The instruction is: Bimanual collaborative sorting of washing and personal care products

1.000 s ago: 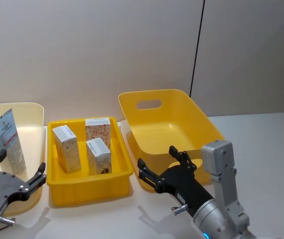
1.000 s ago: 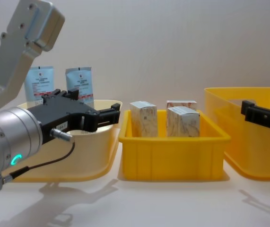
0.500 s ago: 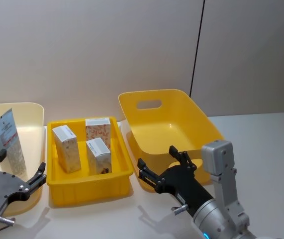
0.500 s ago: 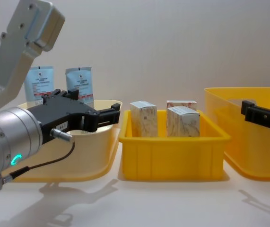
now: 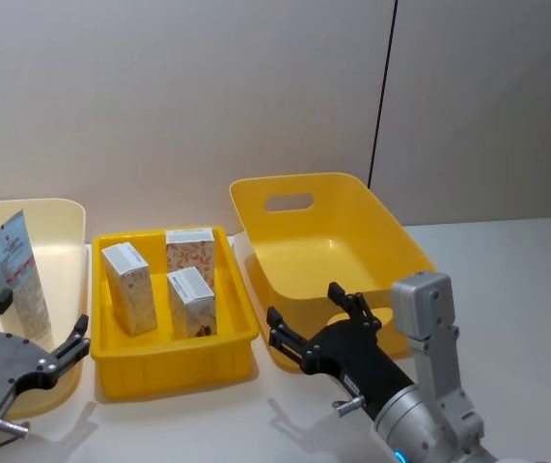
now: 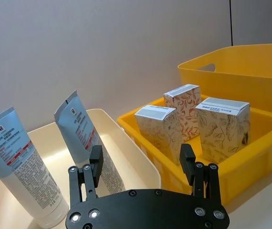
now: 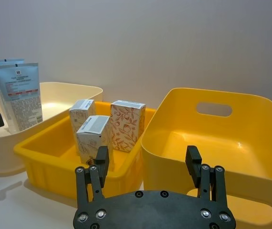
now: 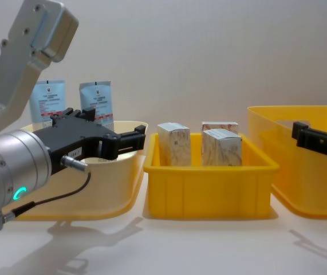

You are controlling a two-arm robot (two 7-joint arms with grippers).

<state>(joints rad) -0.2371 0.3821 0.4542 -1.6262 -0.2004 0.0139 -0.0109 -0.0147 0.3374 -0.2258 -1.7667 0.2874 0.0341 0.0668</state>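
Note:
My right gripper grabs the pale marbled carton by its upper end (image 5: pixel 192 292) (image 8: pixel 222 144) next, since the small yellow bin's sides close in around the carton's base.
Three small cartons stand upright in the small yellow bin (image 5: pixel 174 371): one pale marbled (image 5: pixel 126 286), one orange-leaf (image 5: pixel 190 256), one pale (image 5: pixel 193 302). Two light-blue and white tubes (image 6: pixel 19 167) (image 6: pixel 81 138) lean upright in the cream bin (image 5: pixel 58 207) on the left. My left gripper (image 5: pixel 41 316) hovers open and empty at the cream bin's near side, its fingers (image 6: pixel 96 160) short of the tubes. At the near wall of the large yellow bin (image 5: pixel 318 246), my right gripper (image 5: pixel 304 304) is open and holds nothing; its fingers (image 7: pixel 193 160) face the bins.
The three bins sit side by side across the pale table, with a plain wall behind. Nothing lies in the large yellow bin (image 7: pixel 212 143), which has a handle slot in its far wall. Bare table lies in front of the bins (image 8: pixel 209 246).

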